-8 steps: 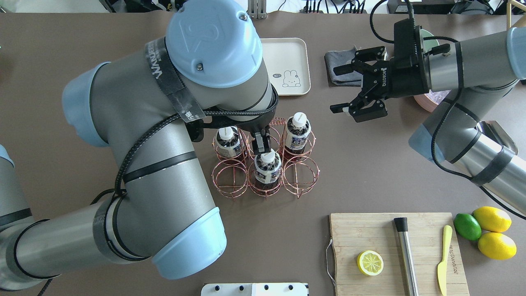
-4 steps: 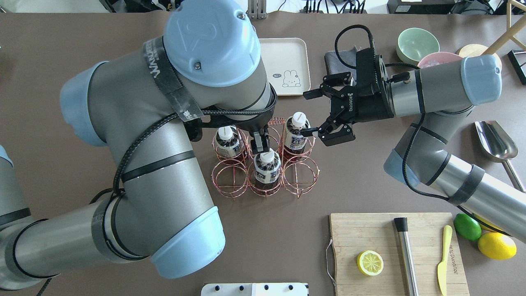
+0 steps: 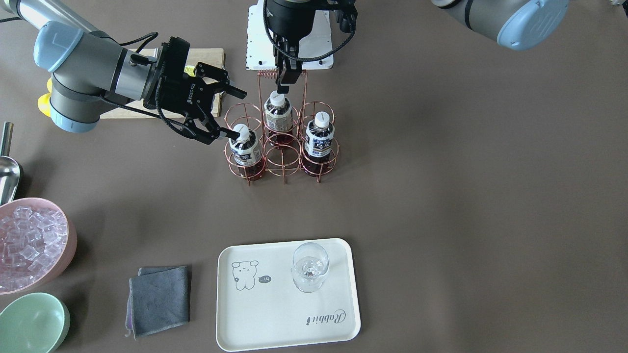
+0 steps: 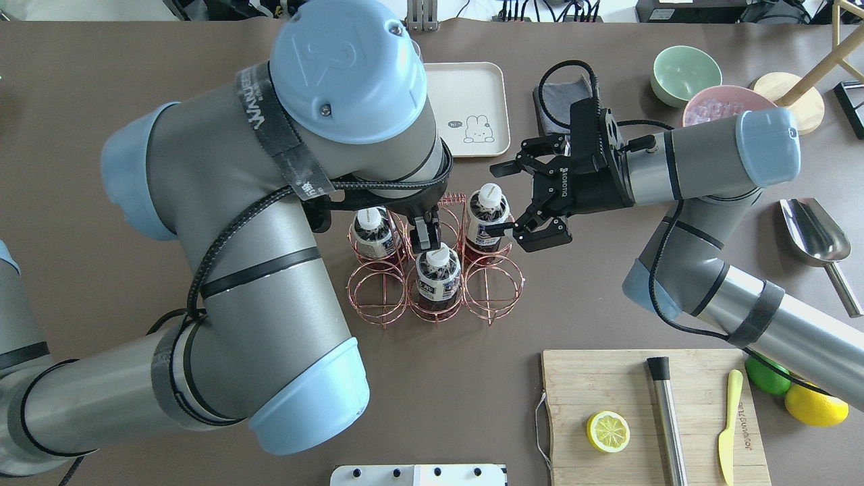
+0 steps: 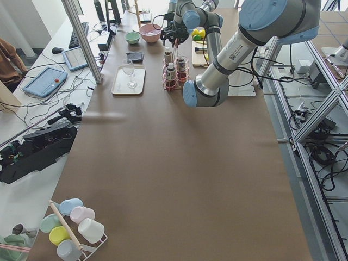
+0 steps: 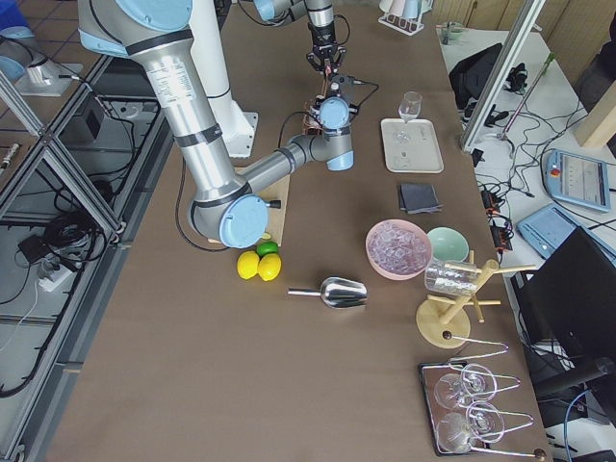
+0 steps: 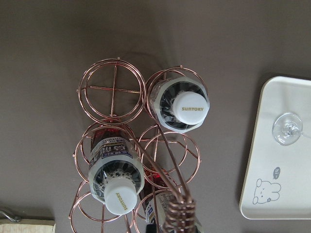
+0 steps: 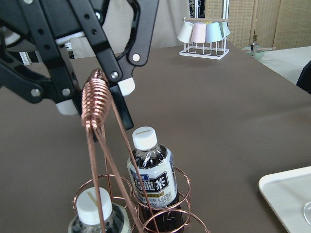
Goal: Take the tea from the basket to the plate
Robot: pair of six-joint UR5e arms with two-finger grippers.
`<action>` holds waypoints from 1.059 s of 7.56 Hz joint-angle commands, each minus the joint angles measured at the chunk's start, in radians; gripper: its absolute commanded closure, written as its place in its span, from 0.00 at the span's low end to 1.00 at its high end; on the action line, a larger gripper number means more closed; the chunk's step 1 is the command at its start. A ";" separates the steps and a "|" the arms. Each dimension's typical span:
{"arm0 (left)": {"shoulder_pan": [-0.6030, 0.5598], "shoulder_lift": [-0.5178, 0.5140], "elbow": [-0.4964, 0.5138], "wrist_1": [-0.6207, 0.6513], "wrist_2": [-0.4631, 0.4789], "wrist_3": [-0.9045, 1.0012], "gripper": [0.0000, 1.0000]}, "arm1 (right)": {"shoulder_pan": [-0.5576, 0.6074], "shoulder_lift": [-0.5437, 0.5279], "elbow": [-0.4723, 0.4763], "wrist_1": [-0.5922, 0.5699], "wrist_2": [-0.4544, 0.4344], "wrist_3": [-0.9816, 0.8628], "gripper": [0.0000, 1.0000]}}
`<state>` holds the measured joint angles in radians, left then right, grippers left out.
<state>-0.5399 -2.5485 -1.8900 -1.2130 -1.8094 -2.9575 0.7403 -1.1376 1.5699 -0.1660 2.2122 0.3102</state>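
Observation:
The left gripper should keep holding the basket by its coiled handle [image 3: 268,74] [image 7: 180,213] next, while the right gripper takes out a bottle. Tea bottles stand upright in the open wire rings and would tip out easily if tilted.
Three tea bottles stand in the copper wire basket [image 4: 493,297]. They are at back left [image 4: 373,229], front middle [image 4: 439,273] and back right [image 4: 487,216]. My right gripper [image 4: 496,198] is open, its fingers on either side of the back-right tea [image 3: 247,147], with one fingertip [image 3: 226,133] beside the cap. My left gripper [image 4: 426,236] points down over the basket's middle. In the right wrist view it [image 8: 95,109] is closed, with fingers either side of the coiled handle [image 8: 97,97]. The cream plate [image 3: 274,314] lies beyond the basket.
A wine glass [image 3: 309,267] stands on the plate. A grey cloth [image 3: 159,299], a pink bowl of ice [image 3: 29,245] and a green bowl [image 3: 32,323] lie beside it. A cutting board [image 4: 648,418] with a lemon half and a metal scoop [image 4: 813,233] are on my right.
My right arm has swung in from the back right to the basket, bringing its open gripper around the back-right tea. The left arm and the bottles have not moved.

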 commanded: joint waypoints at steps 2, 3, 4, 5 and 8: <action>0.002 -0.007 0.003 0.001 0.001 0.000 1.00 | -0.007 -0.002 -0.020 0.000 -0.049 -0.009 0.02; 0.002 -0.007 0.005 0.001 0.001 0.000 1.00 | -0.007 -0.002 -0.024 0.000 -0.064 -0.017 0.03; 0.002 -0.007 0.005 0.001 0.001 0.000 1.00 | -0.007 -0.004 -0.028 0.000 -0.080 -0.035 0.03; 0.003 -0.007 0.005 0.001 0.001 -0.002 1.00 | -0.007 -0.002 -0.036 0.000 -0.085 -0.037 0.03; 0.003 -0.009 0.003 0.003 -0.002 -0.003 1.00 | -0.010 -0.001 -0.042 0.000 -0.094 -0.025 0.13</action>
<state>-0.5371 -2.5564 -1.8858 -1.2111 -1.8099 -2.9597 0.7322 -1.1387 1.5319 -0.1657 2.1213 0.2796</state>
